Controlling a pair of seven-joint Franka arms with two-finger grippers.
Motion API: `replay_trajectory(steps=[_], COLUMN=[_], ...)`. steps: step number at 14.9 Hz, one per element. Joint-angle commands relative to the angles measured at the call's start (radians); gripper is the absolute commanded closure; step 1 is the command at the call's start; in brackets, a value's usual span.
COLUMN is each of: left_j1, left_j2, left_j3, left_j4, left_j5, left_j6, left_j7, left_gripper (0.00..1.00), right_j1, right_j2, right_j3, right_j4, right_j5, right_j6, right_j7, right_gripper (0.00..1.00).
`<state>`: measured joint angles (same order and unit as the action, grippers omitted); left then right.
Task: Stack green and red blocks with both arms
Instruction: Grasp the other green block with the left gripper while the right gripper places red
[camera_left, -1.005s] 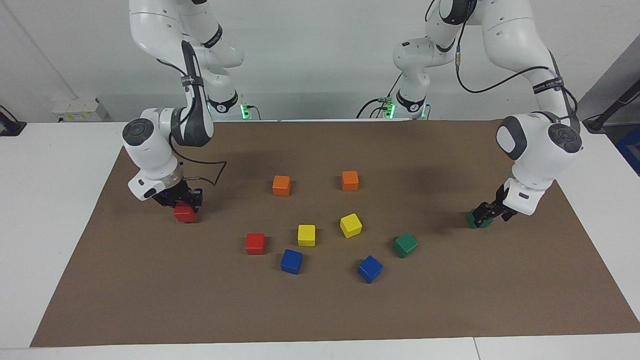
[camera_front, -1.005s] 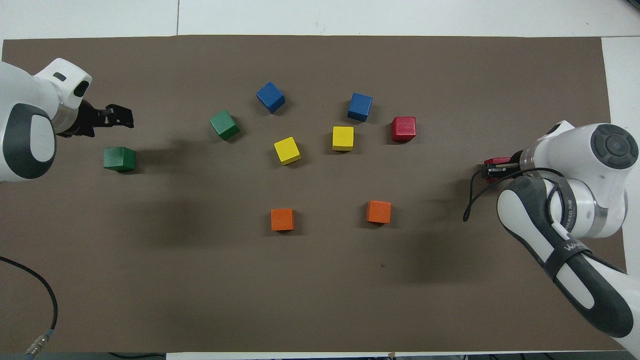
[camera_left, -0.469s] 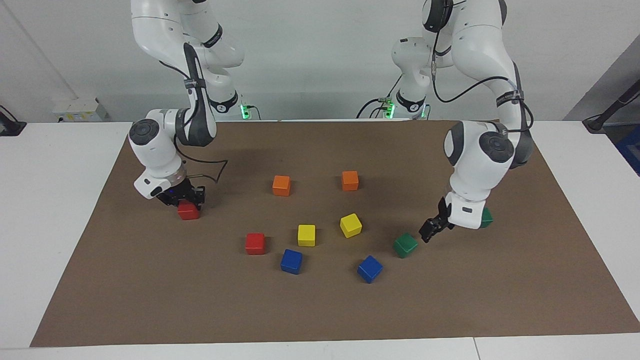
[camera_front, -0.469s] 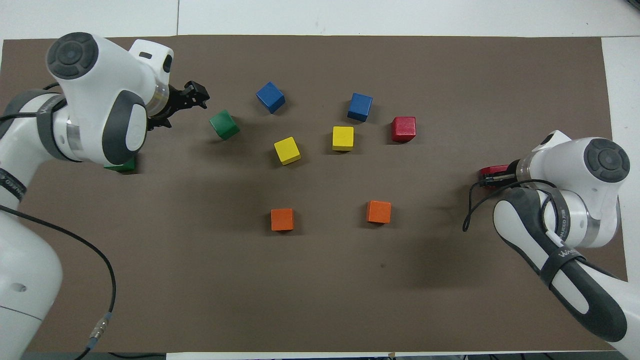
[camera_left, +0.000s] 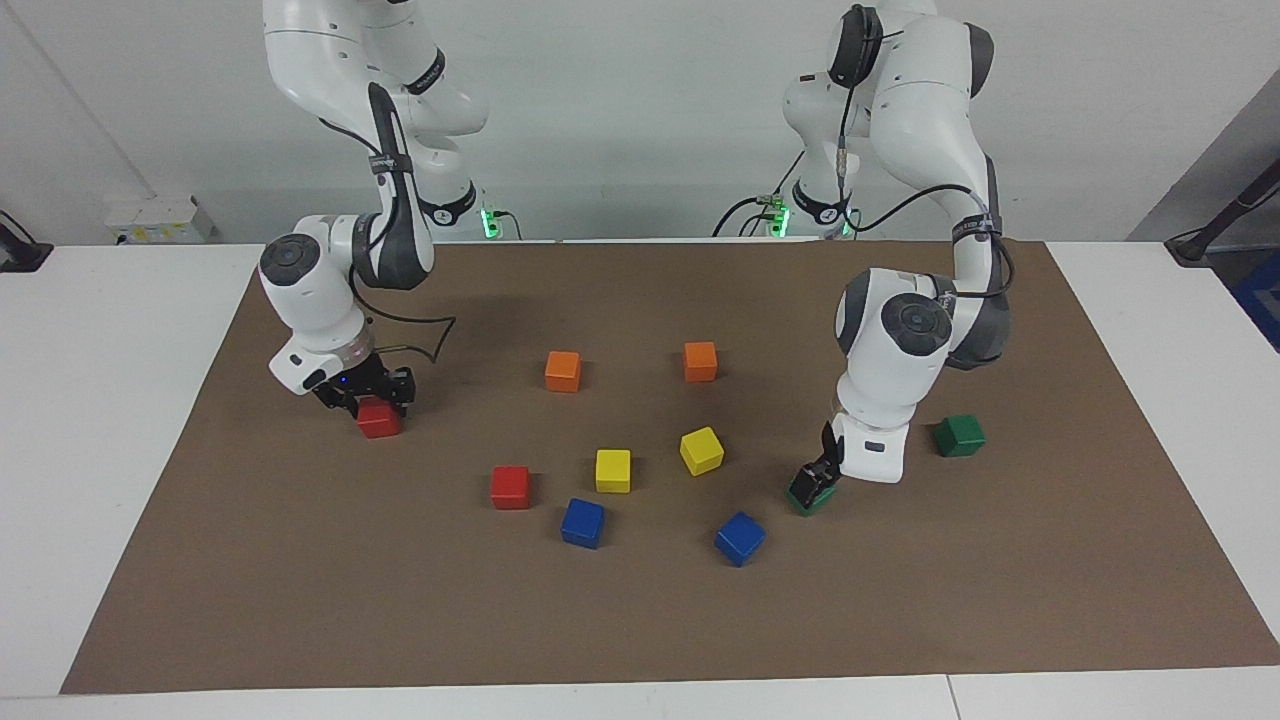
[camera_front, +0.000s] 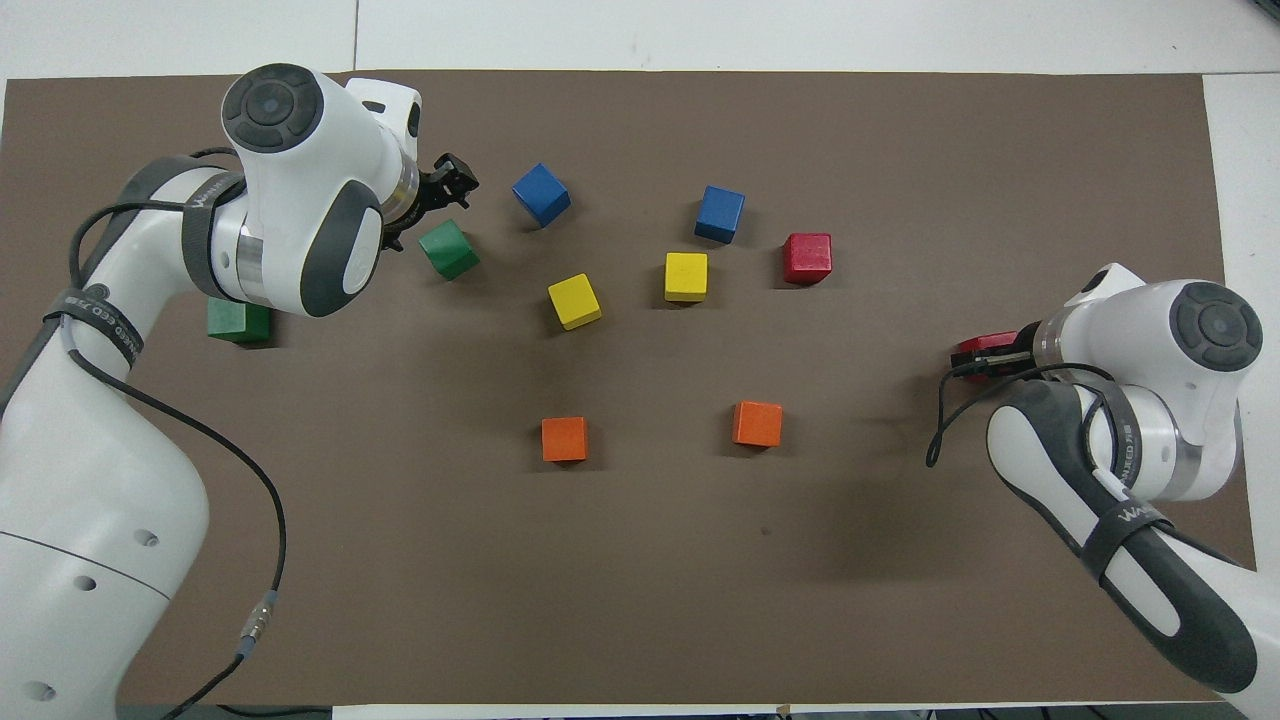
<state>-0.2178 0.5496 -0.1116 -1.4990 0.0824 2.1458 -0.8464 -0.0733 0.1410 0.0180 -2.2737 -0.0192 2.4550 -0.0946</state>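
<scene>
My left gripper moves toward the green block (camera_front: 450, 250) next, then closes, since it lies whole in sight beyond the open fingers, and closing now would miss.
My left gripper (camera_left: 815, 478) is open above a dark green block (camera_left: 806, 497), not touching it; in the overhead view the gripper (camera_front: 452, 185) shows just beside this block (camera_front: 449, 250). The second green block (camera_left: 960, 435) sits alone toward the left arm's end of the mat, almost fully visible beside the arm in the overhead view (camera_front: 236, 321). My right gripper (camera_left: 366, 393) is shut on a red block (camera_left: 378, 419) at the right arm's end, also in the overhead view (camera_front: 985, 346). The second red block (camera_left: 510, 487) lies free among the middle cubes.
Two orange cubes (camera_left: 563, 371) (camera_left: 700, 361) lie nearer to the robots. Two yellow cubes (camera_left: 613, 470) (camera_left: 701, 450) and two blue cubes (camera_left: 582, 523) (camera_left: 740, 538) lie around the free red and green blocks. All sit on a brown mat (camera_left: 640, 630).
My left gripper left the green block at its end of the mat and swung across to the green block by the blue cube. My right gripper shifted slightly with the red block.
</scene>
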Motion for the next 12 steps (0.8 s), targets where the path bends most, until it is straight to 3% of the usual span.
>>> replay_trajectory(steps=[1,4,6,8,12], left_j1=[-0.017,-0.018,-0.02,-0.021,-0.028], left_j2=[-0.002,-0.031,-0.031,-0.03,-0.031], left_j3=[0.015,0.015,0.015,0.015,0.015], left_j4=[-0.041,-0.147,-0.156,-0.158,-0.175], left_j5=[0.062,0.062,0.062,0.063,0.062], left_j6=[0.051,0.135,0.151,0.152,0.171], left_j7=[-0.031,-0.049,-0.103,-0.106,-0.109], left_gripper=[0.0,0.0,0.0,0.0,0.0], right_j1=[-0.019,-0.005,0.024,0.068,0.159], right_j2=[-0.027,-0.078,-0.093,-0.052,0.046], right_j3=[0.01,0.017,0.039,0.039,0.04], right_j4=[0.017,0.153,0.254,0.388,0.561], right_j5=[0.005,0.018,0.018,0.016,0.008], right_j6=[-0.031,-0.255,-0.339,-0.425,-0.505], right_j7=[-0.01,0.045,0.082,0.09,0.11], right_gripper=[0.0,0.0,0.0,0.0,0.0])
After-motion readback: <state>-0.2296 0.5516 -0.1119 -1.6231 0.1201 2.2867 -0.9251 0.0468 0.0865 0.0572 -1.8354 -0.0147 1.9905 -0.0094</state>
